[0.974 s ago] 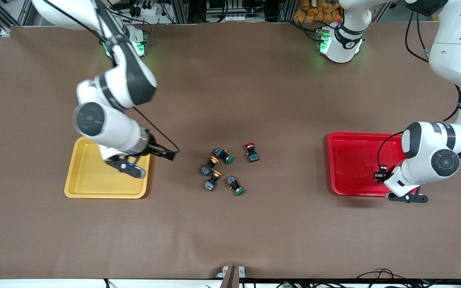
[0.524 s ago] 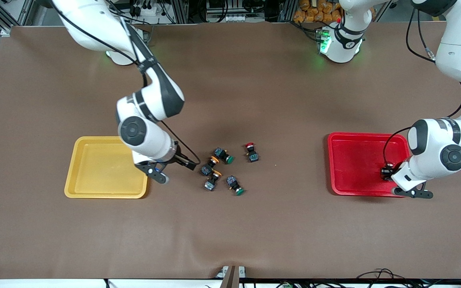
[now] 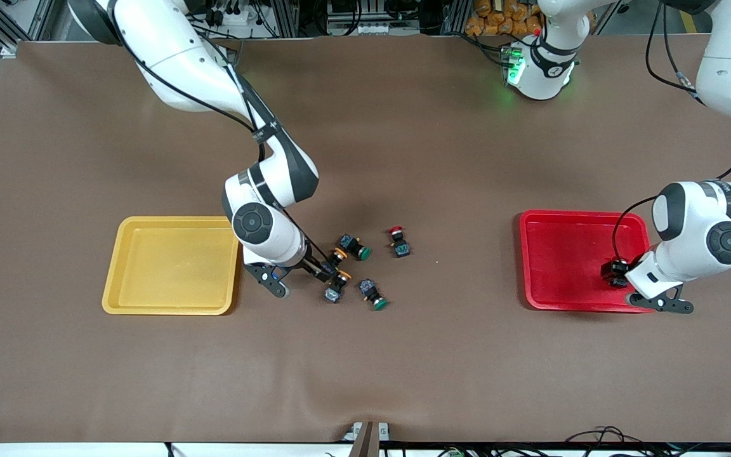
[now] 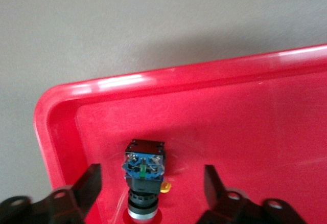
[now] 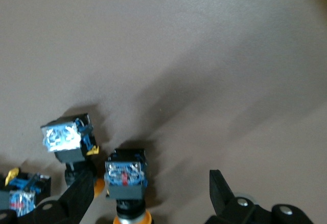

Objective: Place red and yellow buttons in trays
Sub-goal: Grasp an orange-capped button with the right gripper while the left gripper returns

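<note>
The fingers of my right gripper hang above the yellow button and its neighboring switch point(image 5: 65, 136) in the right wrist view. I should lower the gripper before closing it.
The red tray point(image 3: 562, 260) lies at the left arm's end of the table. A red button point(image 3: 613, 271) lies in its corner, also in the left wrist view point(image 4: 144, 169). My left gripper point(image 3: 619, 276) hangs low over it, open, fingers point(image 4: 88, 185) apart on both sides of it. The yellow tray point(image 3: 169, 310) lies at the right arm's end. My right gripper point(image 3: 324, 271) is open and low around a yellow button point(image 5: 126, 179) in the middle cluster. A second yellow button point(image 3: 337, 284) and a second red button point(image 3: 398, 242) lie there.
Two green-capped switches point(image 3: 356, 247) point(image 3: 373, 294) lie in the same cluster, close to the yellow buttons. In the right wrist view two more switches point(image 5: 69, 139) point(image 5: 20, 196) lie beside the one between the fingers. Brown cloth covers the table.
My right arm has swung from over the yellow tray to the button cluster. My left gripper has shifted a little toward the red tray's corner with the red button.
</note>
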Controlling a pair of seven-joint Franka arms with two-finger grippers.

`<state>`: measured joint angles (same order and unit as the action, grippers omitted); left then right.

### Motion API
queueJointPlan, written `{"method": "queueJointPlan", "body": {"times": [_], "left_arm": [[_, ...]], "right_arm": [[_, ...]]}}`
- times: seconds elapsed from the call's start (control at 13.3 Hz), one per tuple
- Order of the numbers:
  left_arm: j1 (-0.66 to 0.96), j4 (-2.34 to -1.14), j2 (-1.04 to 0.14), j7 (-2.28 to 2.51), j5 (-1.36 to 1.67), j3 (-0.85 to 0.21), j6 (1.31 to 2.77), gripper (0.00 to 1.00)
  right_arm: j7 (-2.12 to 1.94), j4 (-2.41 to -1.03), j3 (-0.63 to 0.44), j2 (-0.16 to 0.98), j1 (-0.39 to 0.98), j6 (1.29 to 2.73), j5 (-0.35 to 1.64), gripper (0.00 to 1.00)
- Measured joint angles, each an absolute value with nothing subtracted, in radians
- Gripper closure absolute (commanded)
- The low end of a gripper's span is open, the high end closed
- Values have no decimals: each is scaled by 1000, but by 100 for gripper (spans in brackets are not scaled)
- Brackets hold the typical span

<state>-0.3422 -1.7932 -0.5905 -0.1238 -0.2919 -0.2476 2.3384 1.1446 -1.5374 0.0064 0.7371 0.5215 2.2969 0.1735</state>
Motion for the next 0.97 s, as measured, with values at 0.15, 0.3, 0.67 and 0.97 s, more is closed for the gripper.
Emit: {"method": "queueJointPlan", "body": {"times": [0.15, 0.3, 0.67, 0.97], "left_arm": [[-343, -1795, -565, -116, -292, -275, 2324, 0], [-342, -1795, -528, -71, -292, -312, 2290, 0], [-341, -1804, -442, 112, -292, -430, 2173, 0], [-337, -1822, -440, 383, -292, -562, 2150, 0]], "right_arm": [[1184, -1528, 7, 764, 525, 2335, 174, 0], [1200, -1511, 8, 790, 537, 2340, 174, 2], [1211, -1499, 8, 820, 562, 2341, 174, 88], [1211, -1496, 6, 820, 562, 2340, 174, 100]]}}
